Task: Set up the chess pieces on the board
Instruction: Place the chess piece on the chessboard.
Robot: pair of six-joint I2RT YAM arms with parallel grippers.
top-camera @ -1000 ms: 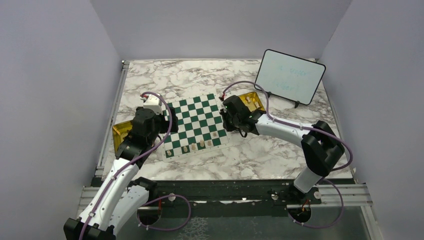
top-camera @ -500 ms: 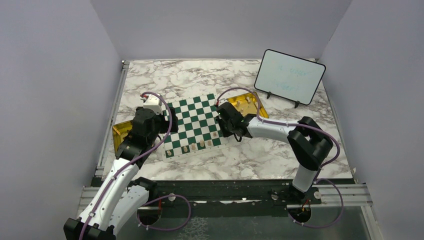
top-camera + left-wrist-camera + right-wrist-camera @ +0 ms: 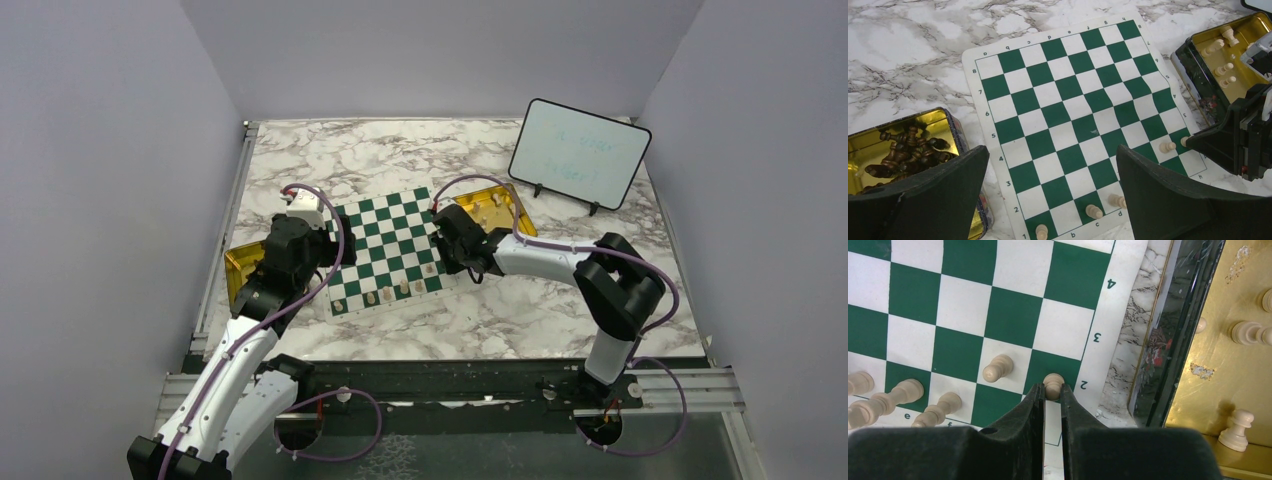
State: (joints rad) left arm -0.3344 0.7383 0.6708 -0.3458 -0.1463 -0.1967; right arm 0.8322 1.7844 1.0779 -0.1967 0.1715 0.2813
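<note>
The base of the cream pawn (image 3: 1053,385) is low inside the edges of the green square. The pawn would land, so the right gripper needs to let go of it.
The green-and-white board (image 3: 385,235) lies mid-table. My right gripper (image 3: 1053,392) is shut on a cream pawn (image 3: 1053,385), which sits low over the green square by the "2" mark at the board's right edge. A second pawn (image 3: 997,367) stands one square to the left. Several cream chess pieces (image 3: 903,392) stand along the near row. My left gripper (image 3: 1052,152) hangs open above the board's near-left part, with nothing between its fingers (image 3: 1173,200). The left wrist view also shows the held pawn (image 3: 1184,141).
A gold tin (image 3: 1198,405) just right of the board holds loose cream pieces (image 3: 1235,430). Another gold tin (image 3: 863,140) left of the board holds dark pieces (image 3: 903,150). A framed whiteboard (image 3: 578,153) stands at the back right.
My right gripper has come down at the board's right edge, carrying the pawn. It has held nearly still for the last half second. The left arm has not moved.
</note>
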